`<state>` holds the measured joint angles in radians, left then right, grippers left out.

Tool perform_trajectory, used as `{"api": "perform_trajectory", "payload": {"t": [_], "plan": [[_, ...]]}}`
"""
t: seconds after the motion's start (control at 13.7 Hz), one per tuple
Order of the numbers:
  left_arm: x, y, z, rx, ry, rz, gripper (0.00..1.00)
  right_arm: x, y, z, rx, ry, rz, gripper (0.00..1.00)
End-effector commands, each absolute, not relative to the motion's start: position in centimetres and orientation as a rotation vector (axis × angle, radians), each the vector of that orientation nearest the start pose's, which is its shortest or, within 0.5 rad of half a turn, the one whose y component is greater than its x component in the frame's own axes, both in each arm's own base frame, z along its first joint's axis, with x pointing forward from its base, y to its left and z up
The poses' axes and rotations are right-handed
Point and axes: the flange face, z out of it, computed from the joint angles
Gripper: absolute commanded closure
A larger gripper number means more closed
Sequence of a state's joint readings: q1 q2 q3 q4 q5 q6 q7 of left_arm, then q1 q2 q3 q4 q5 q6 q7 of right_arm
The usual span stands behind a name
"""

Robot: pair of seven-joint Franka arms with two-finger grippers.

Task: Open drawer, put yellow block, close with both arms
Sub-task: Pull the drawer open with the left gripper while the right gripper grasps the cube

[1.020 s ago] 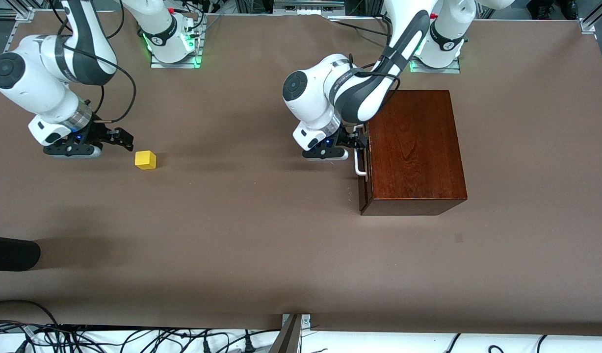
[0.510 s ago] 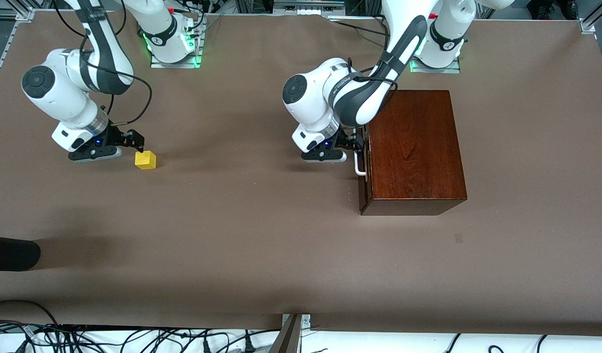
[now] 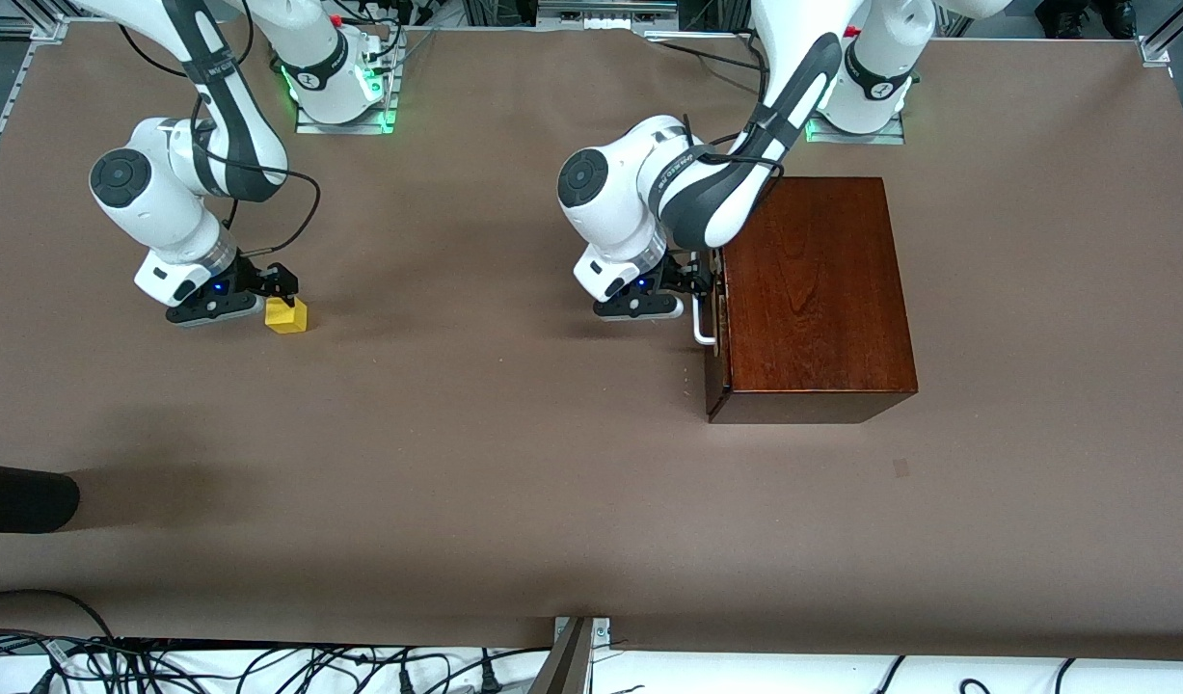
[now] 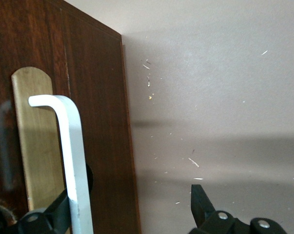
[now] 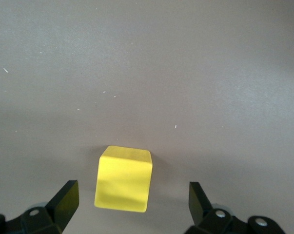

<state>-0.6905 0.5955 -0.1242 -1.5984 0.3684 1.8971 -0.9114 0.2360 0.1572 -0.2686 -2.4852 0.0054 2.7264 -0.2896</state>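
Note:
The right gripper isn't ready to close yet: its fingers stop short of the yellow block's sides, so it should move down about 5 cm first, then close on the block.
The yellow block [image 3: 286, 315] sits on the brown table toward the right arm's end. My right gripper [image 3: 279, 286] is low over it and open. In the right wrist view the block [image 5: 123, 178] lies between the two black fingers [image 5: 65, 198], touching neither. The dark mahogany box [image 3: 813, 289] stands toward the left arm's end with its drawer [image 3: 713, 378] shut. My left gripper [image 3: 704, 286] is open at the white bar handle [image 3: 705, 325]. In the left wrist view the handle [image 4: 72, 161] passes in front of one finger [image 4: 51, 215], with the other finger apart over the table.
A brass plate [image 4: 37, 146] backs the handle on the drawer front. A black object [image 3: 20, 497] lies at the table's edge toward the right arm's end, nearer the front camera. Cables run along the table's near edge.
My right arm has swung toward the yellow block and lowered, so its open fingers are now a little above it. My left gripper has stayed at the handle, shifting only slightly.

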Motion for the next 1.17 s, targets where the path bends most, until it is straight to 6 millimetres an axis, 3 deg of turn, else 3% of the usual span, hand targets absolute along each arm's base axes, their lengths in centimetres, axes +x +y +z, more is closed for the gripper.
{"api": "perform_trajectory", "payload": {"t": [0.0, 0.95, 1.02, 1.09], "plan": [[47.5, -48.2, 26.1, -2.827, 0.066, -0.024, 0.0, 48.2, -2.0, 23.0, -3.165, -0.451, -0.145, 0.0], [46.0, -53.6, 27.0, -2.888, 0.11, -0.073, 0.0, 48.2, -0.8, 19.1, -3.173, -0.545, -0.183, 0.02], [45.9, -54.1, 27.0, -2.895, 0.106, -0.077, 0.0, 48.1, -0.8, 18.9, -3.173, -0.545, -0.176, 0.14], [45.7, -54.5, 27.2, -2.9, 0.108, -0.084, 0.0, 48.1, -0.8, 18.9, -3.174, -0.543, -0.176, 0.33]]}}
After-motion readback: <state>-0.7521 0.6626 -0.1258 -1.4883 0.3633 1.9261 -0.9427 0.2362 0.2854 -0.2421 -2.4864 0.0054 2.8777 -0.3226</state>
